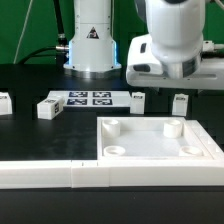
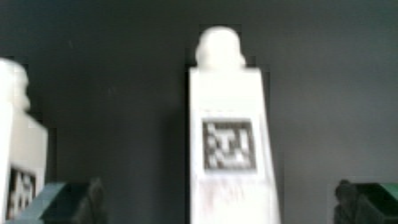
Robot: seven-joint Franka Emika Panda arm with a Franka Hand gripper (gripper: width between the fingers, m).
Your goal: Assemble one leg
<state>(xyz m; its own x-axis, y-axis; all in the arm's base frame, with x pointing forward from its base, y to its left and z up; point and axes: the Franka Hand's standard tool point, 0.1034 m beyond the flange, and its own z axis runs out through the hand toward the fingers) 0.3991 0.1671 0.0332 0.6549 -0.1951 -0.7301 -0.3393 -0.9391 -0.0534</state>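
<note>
I should grab the leg by its tagged block body (image 1: 180, 105) (image 2: 231, 160) with my gripper next, so the peg stays free to go into the panel's corner socket.
In the wrist view a leg (image 2: 228, 120), a long white block with a peg at its far end and a black-and-white tag (image 2: 228, 146), lies on the black table between my fingers. My gripper (image 2: 221, 200) is open, with one dark finger (image 2: 71, 200) on each side and clear of the leg. A second leg (image 2: 16, 130) lies beside it. In the exterior view my gripper (image 1: 166, 68) hangs above two legs (image 1: 180, 103) (image 1: 138, 97); its fingertips do not show there.
The large white square panel (image 1: 150, 146) with round corner sockets lies in front. A white wall (image 1: 50, 172) runs along the front. The marker board (image 1: 90, 98) lies at the back, with two more legs (image 1: 47, 107) (image 1: 3, 100) towards the exterior view's left.
</note>
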